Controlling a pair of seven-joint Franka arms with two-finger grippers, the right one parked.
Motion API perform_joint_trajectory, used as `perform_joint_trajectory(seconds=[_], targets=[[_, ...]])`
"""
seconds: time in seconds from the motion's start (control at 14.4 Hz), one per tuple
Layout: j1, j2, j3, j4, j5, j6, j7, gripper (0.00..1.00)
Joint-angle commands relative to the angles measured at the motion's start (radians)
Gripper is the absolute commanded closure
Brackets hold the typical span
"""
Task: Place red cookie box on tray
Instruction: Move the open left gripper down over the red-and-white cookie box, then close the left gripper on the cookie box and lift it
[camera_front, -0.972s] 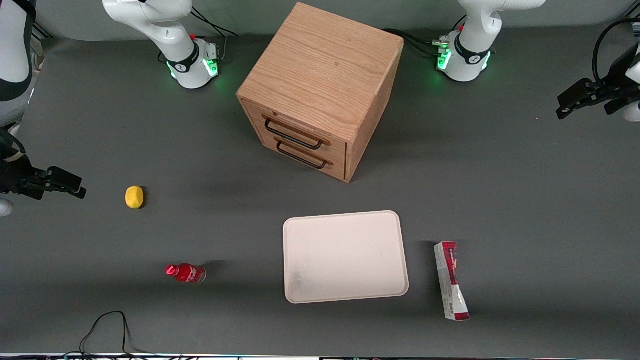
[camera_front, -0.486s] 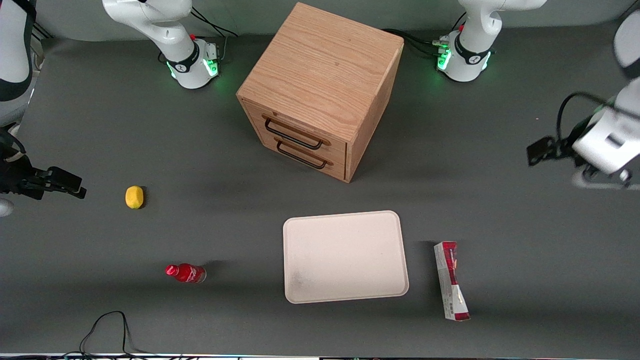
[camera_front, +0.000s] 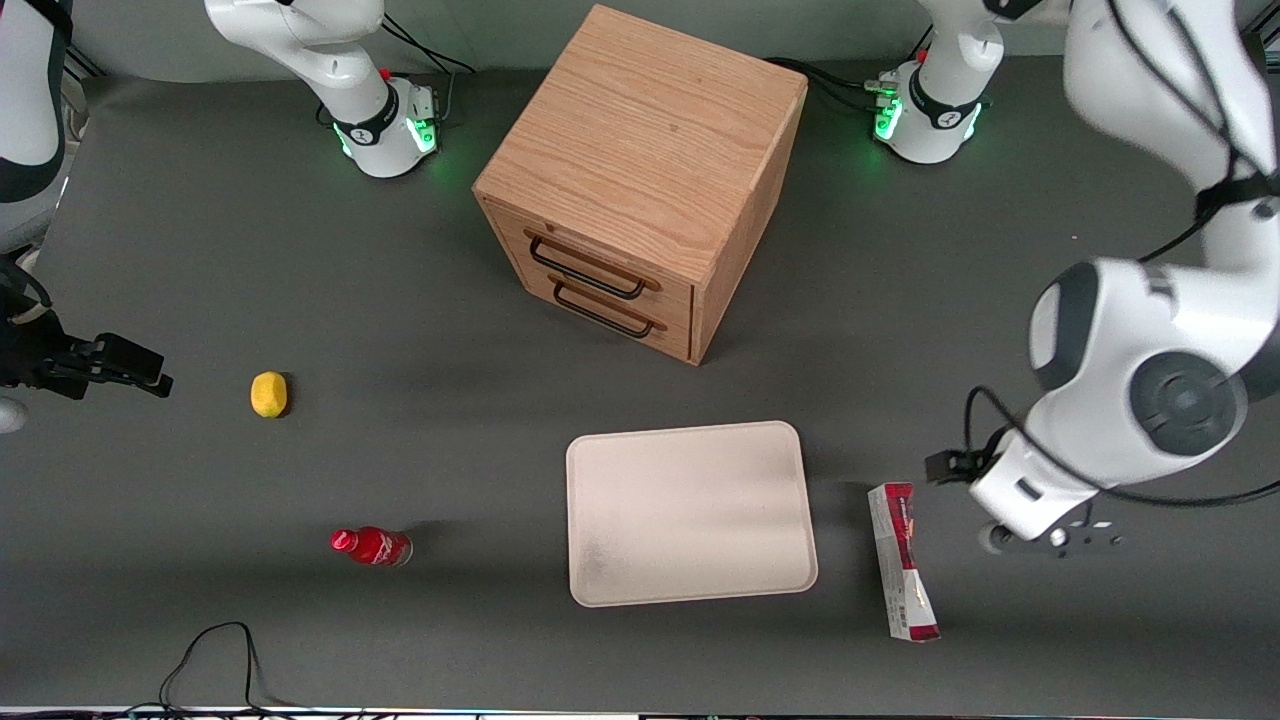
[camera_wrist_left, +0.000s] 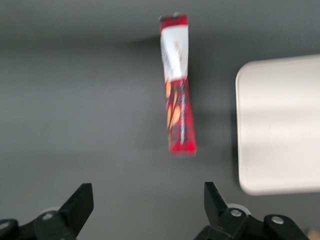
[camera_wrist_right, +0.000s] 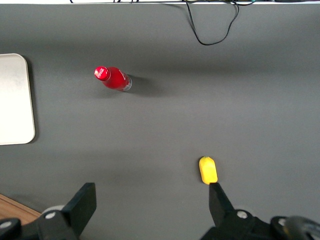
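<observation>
Next, my left gripper needs to grab the red cookie box by its red almond-printed section (camera_front: 900, 528) to place it on the tray (camera_front: 690, 512).
The red cookie box (camera_front: 903, 560) lies flat on the grey table beside the tray (camera_front: 690, 512), toward the working arm's end. It is a long, narrow red and white carton. The cream-white tray holds nothing. My left gripper (camera_front: 950, 466) hovers above the table just past the box's end that lies farther from the front camera. In the left wrist view the gripper (camera_wrist_left: 148, 200) is open and empty. There the box (camera_wrist_left: 176, 100) lies lengthwise ahead of the fingers, with the tray (camera_wrist_left: 280, 125) beside it.
A wooden drawer cabinet (camera_front: 640, 180) stands farther from the front camera than the tray. A small red bottle (camera_front: 372, 546) and a yellow fruit (camera_front: 268, 393) lie toward the parked arm's end. A black cable (camera_front: 215, 650) loops at the table's front edge.
The left arm has swung in from the table's end toward the front camera. Its gripper now hangs near the cookie box. The box, the tray and the other things have not moved.
</observation>
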Motion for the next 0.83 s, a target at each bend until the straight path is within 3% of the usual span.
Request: perform_joint_trajectory(seconds=[0.0, 0.28, 0.35, 0.42, 0.49, 0.56, 0.76], targets=[[-0.008, 0.126, 0.016, 0.061, 0.001, 0.146, -0.027, 0.06], [-0.019, 0.213, 0.016, 0.006, -0.002, 0.350, -0.103, 0.14], [-0.021, 0.229, 0.017, -0.008, -0.002, 0.387, -0.111, 0.23], [-0.019, 0.235, 0.019, -0.016, -0.001, 0.403, -0.111, 0.42], [-0.019, 0.235, 0.020, -0.017, 0.001, 0.401, -0.111, 0.79], [-0.021, 0.235, 0.020, -0.017, -0.001, 0.398, -0.114, 1.00], [-0.022, 0.234, 0.020, -0.033, 0.005, 0.403, -0.173, 1.00]])
